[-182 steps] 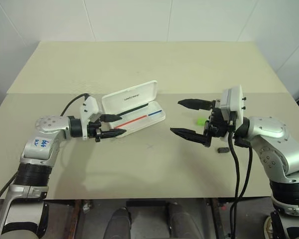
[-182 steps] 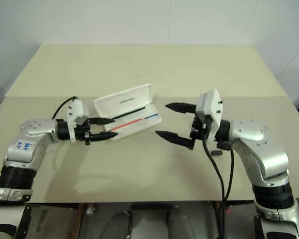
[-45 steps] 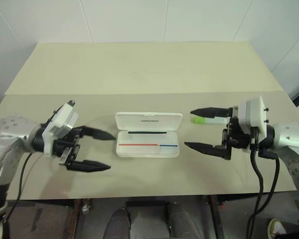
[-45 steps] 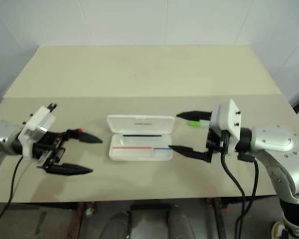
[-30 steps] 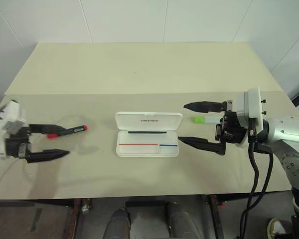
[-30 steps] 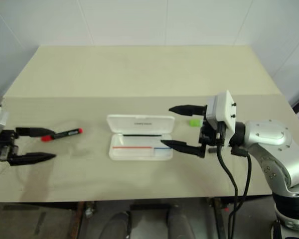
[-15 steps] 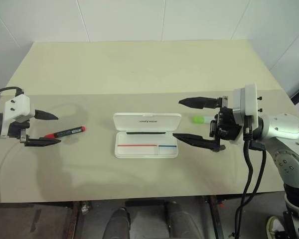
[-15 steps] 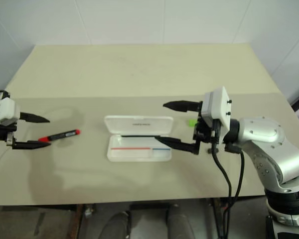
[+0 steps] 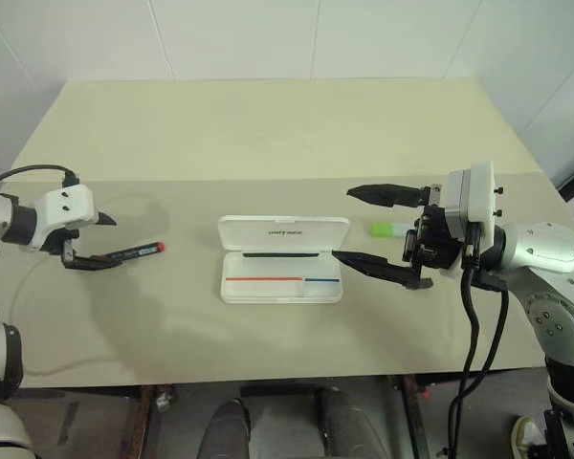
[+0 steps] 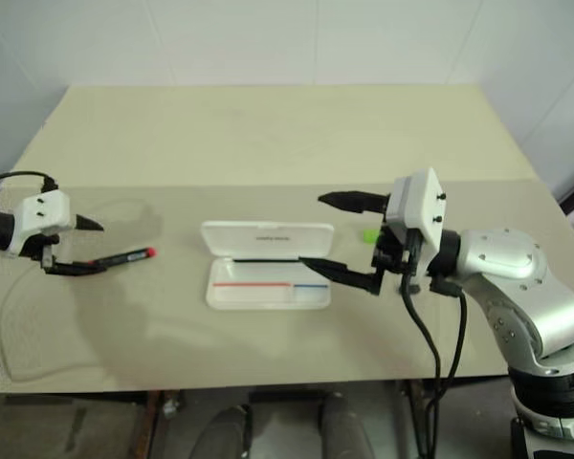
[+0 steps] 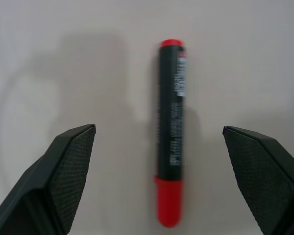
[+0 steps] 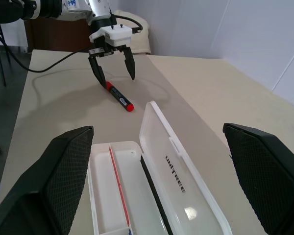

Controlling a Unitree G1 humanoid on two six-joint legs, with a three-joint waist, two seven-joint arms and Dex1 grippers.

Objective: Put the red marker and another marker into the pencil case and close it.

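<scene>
My left gripper's fingers are still above the marker, so my left gripper first goes lower and only then closes on the red marker [image 9: 126,254].
The red marker [image 9: 126,254] lies flat on the table at the far left. My left gripper [image 9: 103,241] hangs open just over it. In the left wrist view the marker [image 11: 170,132] runs lengthwise between the two black fingers [image 11: 63,171], apart from both. The white pencil case [image 9: 284,229] lies open at the middle, lid laid back, with a red-blue stripe inside. Another marker [image 9: 390,229], with a green cap, rests right of the case, partly behind my right gripper [image 9: 342,223]. That gripper is open, holds nothing and points left, one finger over the case's right end.
The beige table [image 9: 268,134] has a seam across its middle and a front edge close to me. My left arm's black cable [image 9: 29,172] loops over the table's left side. White walls stand behind.
My left gripper has come in toward the red marker, tilted down and now straddles it. The right gripper has stayed where it was.
</scene>
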